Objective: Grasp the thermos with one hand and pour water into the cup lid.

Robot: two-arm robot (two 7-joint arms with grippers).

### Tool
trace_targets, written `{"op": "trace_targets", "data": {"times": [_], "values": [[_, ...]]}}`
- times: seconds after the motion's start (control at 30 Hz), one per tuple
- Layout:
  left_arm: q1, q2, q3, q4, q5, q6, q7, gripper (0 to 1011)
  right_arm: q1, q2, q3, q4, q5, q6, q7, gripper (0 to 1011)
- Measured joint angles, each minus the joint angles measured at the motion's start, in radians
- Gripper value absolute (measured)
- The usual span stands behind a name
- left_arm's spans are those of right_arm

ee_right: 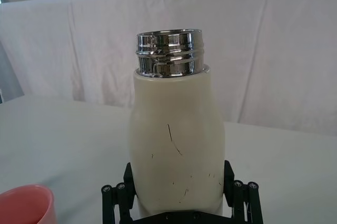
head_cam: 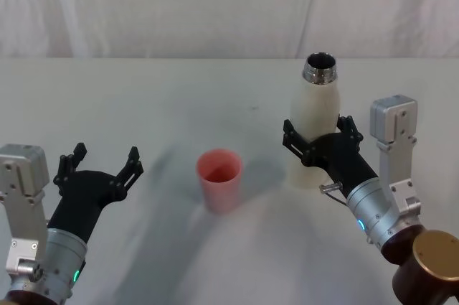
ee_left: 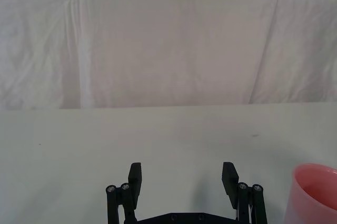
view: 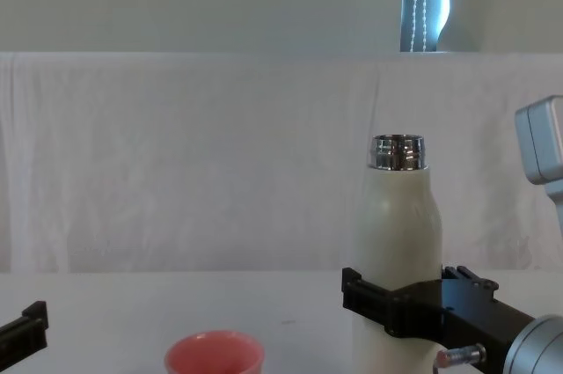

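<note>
My right gripper takes hold of the thermos by its lower body next. This leaves its open chrome neck [view: 398, 153] free to pour into the cup lid.
The cream-white thermos [head_cam: 315, 108] stands upright on the table at the right, its chrome neck open and uncapped. My right gripper [head_cam: 319, 131] straddles its lower body, one jaw on each side, spread as wide as the idle left gripper. The right wrist view shows the thermos [ee_right: 176, 124] filling the gap between the right gripper's [ee_right: 178, 174] fingers. The salmon-pink cup stands upright in the middle, left of the thermos. My left gripper [head_cam: 102, 161] hovers open and empty to the left of the cup.
The table [head_cam: 179, 104] has a smooth white top, with a white draped backdrop [view: 176, 154] behind it. Bare tabletop lies between the cup and the thermos and across the far side.
</note>
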Motion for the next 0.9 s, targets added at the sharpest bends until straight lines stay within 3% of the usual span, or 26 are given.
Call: {"op": "trace_targets", "data": {"times": [0.5,0.9], "values": [[0.0,0.0,0.0,0.0,0.0,0.0,0.0,1001,0.005,0.009,0.005,0.006,0.006,0.004,-0.003,962],[0.0,0.0,0.0,0.0,0.0,0.0,0.0,1001,0.014,0.026,-0.012,-0.047,-0.03,0.022,-0.008,962]]}}
